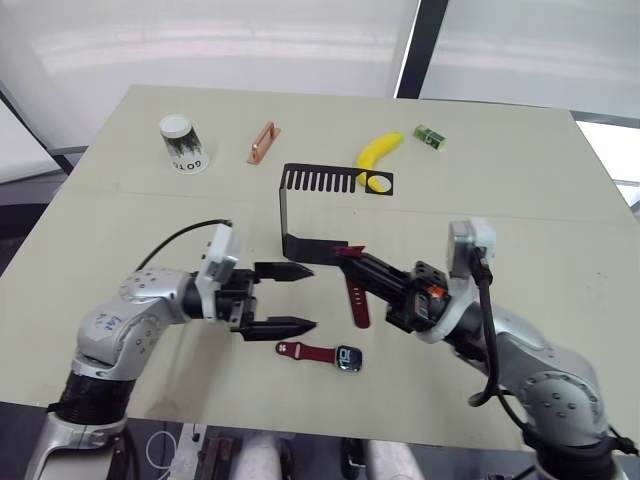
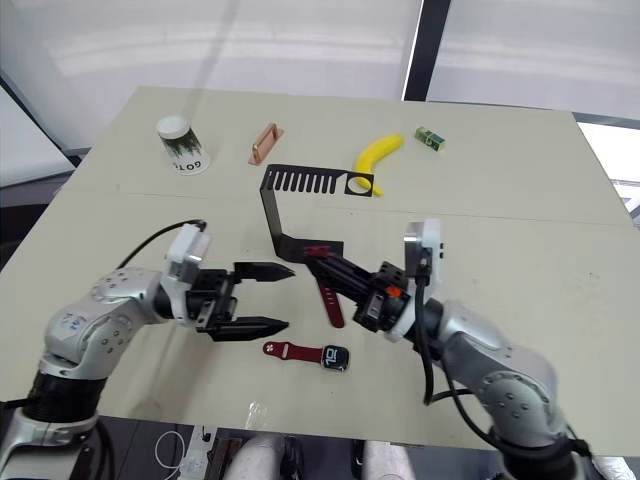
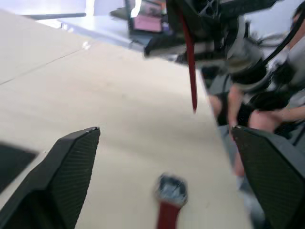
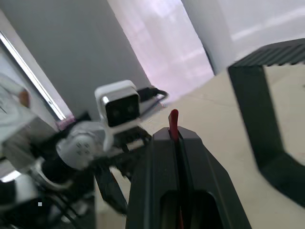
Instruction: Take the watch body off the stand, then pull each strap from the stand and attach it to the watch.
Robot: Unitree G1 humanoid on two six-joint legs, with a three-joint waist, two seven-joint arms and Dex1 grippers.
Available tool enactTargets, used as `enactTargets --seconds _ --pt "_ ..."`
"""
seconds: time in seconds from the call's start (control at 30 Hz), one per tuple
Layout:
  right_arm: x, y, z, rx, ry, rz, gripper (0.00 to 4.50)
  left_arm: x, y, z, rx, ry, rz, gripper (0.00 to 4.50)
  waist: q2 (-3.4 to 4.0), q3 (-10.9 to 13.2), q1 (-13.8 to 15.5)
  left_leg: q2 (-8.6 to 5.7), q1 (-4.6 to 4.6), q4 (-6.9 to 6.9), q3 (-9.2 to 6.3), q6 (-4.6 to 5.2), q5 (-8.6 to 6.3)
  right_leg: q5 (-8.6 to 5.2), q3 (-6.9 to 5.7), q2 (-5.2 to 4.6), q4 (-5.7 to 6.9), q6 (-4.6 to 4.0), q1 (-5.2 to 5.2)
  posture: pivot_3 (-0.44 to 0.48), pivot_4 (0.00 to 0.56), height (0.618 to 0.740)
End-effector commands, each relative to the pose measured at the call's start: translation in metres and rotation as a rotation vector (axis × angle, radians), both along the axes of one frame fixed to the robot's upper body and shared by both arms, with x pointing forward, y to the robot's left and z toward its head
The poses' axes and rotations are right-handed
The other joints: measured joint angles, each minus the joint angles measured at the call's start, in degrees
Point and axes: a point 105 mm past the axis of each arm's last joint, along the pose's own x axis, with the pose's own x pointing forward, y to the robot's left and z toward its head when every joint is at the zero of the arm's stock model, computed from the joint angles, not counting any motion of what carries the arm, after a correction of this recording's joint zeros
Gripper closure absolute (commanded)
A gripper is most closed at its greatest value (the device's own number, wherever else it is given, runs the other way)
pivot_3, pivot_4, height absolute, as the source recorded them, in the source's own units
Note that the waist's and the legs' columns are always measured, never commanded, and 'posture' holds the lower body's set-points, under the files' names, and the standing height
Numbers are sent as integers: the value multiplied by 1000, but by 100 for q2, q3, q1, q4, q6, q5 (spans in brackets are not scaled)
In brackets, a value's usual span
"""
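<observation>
The loose red strap [image 3: 191,71] will need the strapless end of the watch body free, so my left gripper will grab the watch body by its long sides next.
The watch body [image 1: 348,358] lies flat near the table's front edge, with one dark red strap [image 1: 305,351] joined to its left side. My right gripper [image 1: 347,254] is shut on the other strap [image 1: 358,300], which hangs down from its fingertips just in front of the base of the stand [image 1: 300,200]. In the right wrist view the strap's red end [image 4: 173,120] pokes out between the closed fingers. My left gripper [image 1: 308,298] is open a little above and to the left of the watch, with nothing between its fingers. The left wrist view shows the watch [image 3: 171,189] between them.
Along the back of the table stand a white cup [image 1: 183,143], a copper-coloured block [image 1: 263,142], a banana [image 1: 378,152] behind the stand, and a small green box [image 1: 429,136]. The front table edge [image 1: 300,418] runs close in front of the watch.
</observation>
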Motion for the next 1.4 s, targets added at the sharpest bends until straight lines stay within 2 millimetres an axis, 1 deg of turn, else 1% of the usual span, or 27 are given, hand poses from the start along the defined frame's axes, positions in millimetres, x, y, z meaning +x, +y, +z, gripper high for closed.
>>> enactTargets --seconds 0.03,0.13,0.27,0.3,0.37,0.43,0.5,0.57,0.63,0.67,0.73,0.8,0.87,0.93,1.03,1.1,1.17,1.27,1.33,1.4 --pt "-9 -31 6 -144 -195 -136 4500 9 42 -11 136 -113 98 11 0 0 40 0 0 -4 0 0 -1 0 -2 0 -2 0 0 0 150 729" --pt "-17 -65 -10 -251 -193 -255 4500 21 76 -10 150 -149 233 11 -1 0 118 2 -4 -6 3 5 -7 0 -6 1 -11 1 -2 0 150 729" --pt "-30 -115 -21 -370 -170 -425 4500 26 113 -9 177 -177 375 11 -7 -3 150 1 -6 -2 3 11 -10 3 -7 -2 -14 6 1 0 150 729" --pt "-33 -122 -22 -394 -171 -448 4500 26 119 -9 171 -175 396 11 -8 -3 149 -2 -4 -2 6 15 -12 5 -5 -4 -17 10 3 0 150 729" --pt "-40 -148 -23 -428 -166 -555 4500 23 131 -12 193 -185 423 11 -9 -4 142 -2 2 -1 8 19 -15 9 -4 -5 -23 15 12 0 150 729" --pt "-52 -175 -28 -467 -140 -664 4500 23 145 -15 215 -202 474 11 -10 -4 137 -2 3 -2 11 20 -17 9 -2 -7 -24 16 12 0 150 729" --pt "-64 -196 -37 -497 -110 -743 4500 25 157 -17 217 -204 531 11 -10 -4 134 0 7 -7 11 16 -19 9 -3 -6 -23 16 11 0 150 729" --pt "-73 -212 -45 -527 -91 -802 4500 27 165 -18 190 -192 586 11 -10 -4 116 2 7 -12 11 12 -21 9 -4 -4 -23 15 9 0 150 729" --pt "-78 -221 -51 -536 -73 -831 4500 23 162 -23 193 -176 559 11 -10 -4 92 0 9 -11 19 13 -22 9 1 -6 -22 16 9 0 150 729" --pt "-79 -223 -51 -537 -77 -834 4500 21 157 -25 187 -172 531 11 -10 -4 87 0 11 -10 22 14 -23 9 1 -7 -22 16 9 0 150 729" --pt "-75 -222 -47 -510 -97 -834 4500 18 139 -24 164 -171 463 11 -10 -4 75 0 14 -9 25 12 -24 9 4 -10 -20 15 10 0 150 729" --pt "-70 -215 -44 -486 -115 -794 4500 14 121 -23 149 -172 372 11 -10 -4 80 0 19 -9 25 7 -26 9 9 -13 -8 14 9 0 150 729" --pt "-64 -204 -46 -476 -128 -729 4500 7 102 -27 152 -170 276 11 -10 -4 94 0 20 -6 25 4 -26 9 9 -14 2 13 7 0 150 729" --pt "-60 -197 -47 -478 -139 -686 4500 1 89 -29 163 -168 214 11 -10 -5 102 0 21 -6 24 1 -27 7 8 -13 7 11 6 0 150 729" --pt "-46 -175 -38 -453 -211 -618 4500 -6 57 -26 184 -194 92 11 -9 -4 93 1 21 -5 24 -1 -25 6 8 -9 10 8 5 0 150 729" --pt "-40 -150 -35 -433 -238 -519 4500 -9 31 -23 171 -224 17 11 -8 -5 100 -1 20 3 25 0 -24 6 9 -10 12 8 6 0 150 729" --pt "-39 -130 -36 -428 -248 -440 4500 -17 12 -26 180 -237 -61 11 -7 -5 107 -3 21 6 25 1 -23 6 13 -11 17 8 8 0 150 729" --pt "-38 -108 -38 -437 -256 -365 4500 -24 -3 -38 245 -254 -121 11 -8 -5 112 1 21 4 21 -5 -20 5 7 -3 23 7 6 0 150 729" --pt "-38 -99 -39 -434 -259 -338 4500 -25 -10 -41 238 -258 -126 11 -8 -5 115 1 20 6 23 -4 -17 5 7 -2 22 7 5 0 150 729" --pt "-36 -86 -39 -430 -261 -301 4500 -26 -25 -46 224 -258 -150 11 -8 -5 116 -1 18 12 22 0 -16 5 8 -4 20 7 7 0 150 729"
